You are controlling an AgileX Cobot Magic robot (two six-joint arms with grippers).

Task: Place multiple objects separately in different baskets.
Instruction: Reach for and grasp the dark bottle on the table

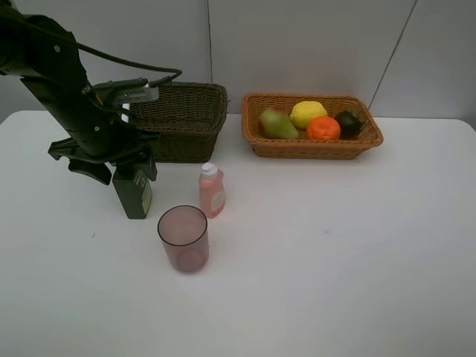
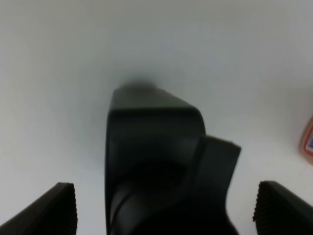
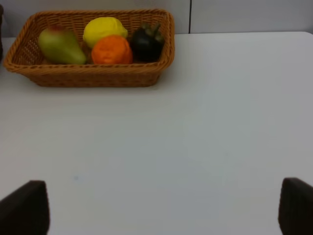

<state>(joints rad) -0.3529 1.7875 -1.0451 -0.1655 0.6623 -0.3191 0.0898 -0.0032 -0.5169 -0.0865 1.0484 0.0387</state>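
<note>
The fingers of my left gripper reach down on either side of the dark green bottle's upper body (image 1: 132,183) (image 2: 155,142), so my left gripper closes next. Closing now would catch the bottle.
The dark green bottle (image 1: 134,195) stands upright on the table, in front of the dark olive-brown basket (image 1: 186,137). My left gripper (image 1: 119,167) hangs over the bottle's top, open. In the left wrist view the dark green bottle (image 2: 151,156) sits between the wide-spread fingertips (image 2: 55,208) with a gap on each side. The small pink bottle (image 1: 212,190) and the pink cup (image 1: 183,238) stand just to its right. The light tan basket (image 1: 312,149) holds the pear (image 1: 277,123), lemon (image 1: 308,113), orange (image 1: 323,129) and mangosteen (image 1: 349,121). My right gripper (image 3: 159,210) is open over bare table, facing the tan basket (image 3: 98,78).
The white table (image 1: 357,245) stretches wide to the right and front of the cup. A white wall rises behind both baskets. An edge of the pink bottle (image 2: 308,139) shows in the left wrist view. The right arm is outside the exterior high view.
</note>
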